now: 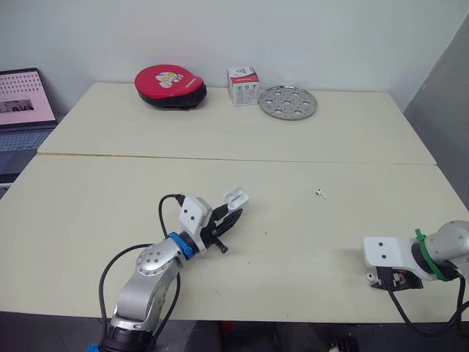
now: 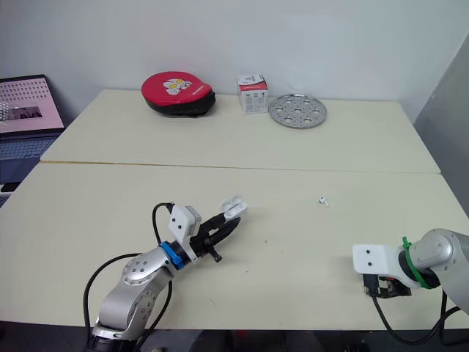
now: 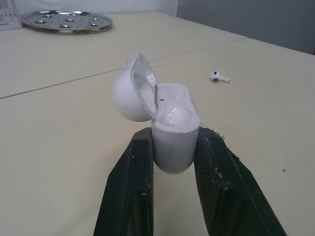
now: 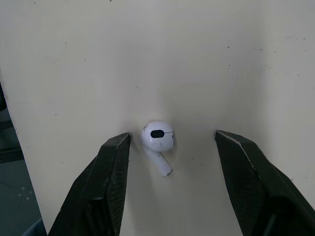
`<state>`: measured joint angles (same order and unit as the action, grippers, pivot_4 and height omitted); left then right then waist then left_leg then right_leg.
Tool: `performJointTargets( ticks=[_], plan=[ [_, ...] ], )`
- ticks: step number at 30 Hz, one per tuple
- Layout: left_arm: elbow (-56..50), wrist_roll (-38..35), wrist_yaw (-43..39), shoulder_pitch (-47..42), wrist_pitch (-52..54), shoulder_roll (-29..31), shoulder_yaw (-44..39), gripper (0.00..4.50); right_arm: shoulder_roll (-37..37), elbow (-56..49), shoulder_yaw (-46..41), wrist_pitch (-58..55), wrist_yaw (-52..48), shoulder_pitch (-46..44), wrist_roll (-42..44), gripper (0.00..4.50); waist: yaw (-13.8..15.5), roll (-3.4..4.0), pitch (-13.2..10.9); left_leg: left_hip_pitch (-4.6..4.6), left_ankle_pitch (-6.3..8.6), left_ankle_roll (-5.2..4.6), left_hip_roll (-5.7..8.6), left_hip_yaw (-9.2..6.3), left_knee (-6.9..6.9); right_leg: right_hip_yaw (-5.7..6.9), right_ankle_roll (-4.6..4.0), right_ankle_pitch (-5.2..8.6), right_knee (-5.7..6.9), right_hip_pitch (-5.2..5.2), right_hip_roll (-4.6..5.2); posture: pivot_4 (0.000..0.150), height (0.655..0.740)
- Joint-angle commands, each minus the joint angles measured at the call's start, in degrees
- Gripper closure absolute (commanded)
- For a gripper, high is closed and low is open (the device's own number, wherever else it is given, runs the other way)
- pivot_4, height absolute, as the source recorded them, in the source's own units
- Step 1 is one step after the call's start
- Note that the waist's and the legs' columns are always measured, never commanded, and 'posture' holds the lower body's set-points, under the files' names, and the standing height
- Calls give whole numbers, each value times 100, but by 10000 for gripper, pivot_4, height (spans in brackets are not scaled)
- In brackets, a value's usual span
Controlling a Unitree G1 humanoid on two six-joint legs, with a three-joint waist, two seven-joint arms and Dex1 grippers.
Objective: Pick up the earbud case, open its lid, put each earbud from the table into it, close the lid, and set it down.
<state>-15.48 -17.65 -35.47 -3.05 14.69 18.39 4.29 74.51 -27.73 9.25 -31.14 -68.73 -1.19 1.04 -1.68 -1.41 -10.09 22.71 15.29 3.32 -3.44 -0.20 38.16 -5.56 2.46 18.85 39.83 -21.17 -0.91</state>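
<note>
My right gripper should next grab the white earbud by its rounded head, so the white earbud's stem stays free to go into the case's socket.
My left gripper is shut on the white earbud case, holding it by its lower body just above the table's front middle. The case lid is swung open to one side. One white earbud lies on the table to the right of the case, also visible past the case as the earbud. My right gripper points down at the front right of the table, open, with a second earbud lying on the tabletop between its fingers, closer to one of them.
Along the far edge sit a red round pouch, a small white box and a perforated metal plate. A laptop stands off the table's left side. The right gripper is close to the table's front edge.
</note>
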Motion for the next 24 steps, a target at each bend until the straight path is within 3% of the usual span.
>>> performJointTargets(
  ticks=[1,3,8,18,24],
  plan=[
    [-269,-82,21,-33,-41,-8,-31,37196,-80,-31,92,-8,-1,-15,-61,18822,-4,-5,3,0,0,0,-1,0,0,0,0,0,0,0,0,1500,7400],
    [-264,-83,15,-40,-43,-1,-35,37196,-100,-52,102,-21,-10,0,-72,22689,-6,-8,5,-2,0,0,-1,0,0,0,0,0,0,2,-1,1500,7400],
    [-238,-84,-1,-79,-41,10,-43,37196,-146,-116,126,-81,-16,-20,-73,40365,-6,-15,9,-4,0,0,-1,0,1,0,0,0,1,4,-1,1500,7400],
    [-63,-93,-82,-284,-128,-6,-48,37196,-434,-246,-401,-581,-52,-573,669,41197,-11,-17,10,-3,0,0,-1,2,0,-2,0,0,3,1,-1,1500,7400],
    [255,-78,-155,-664,-331,-148,-19,37196,-2148,-510,-941,-2304,739,-2024,2220,41197,-19,-20,7,-2,0,0,-1,-3,0,1,0,0,4,1,-3,1500,7400]
  ],
)
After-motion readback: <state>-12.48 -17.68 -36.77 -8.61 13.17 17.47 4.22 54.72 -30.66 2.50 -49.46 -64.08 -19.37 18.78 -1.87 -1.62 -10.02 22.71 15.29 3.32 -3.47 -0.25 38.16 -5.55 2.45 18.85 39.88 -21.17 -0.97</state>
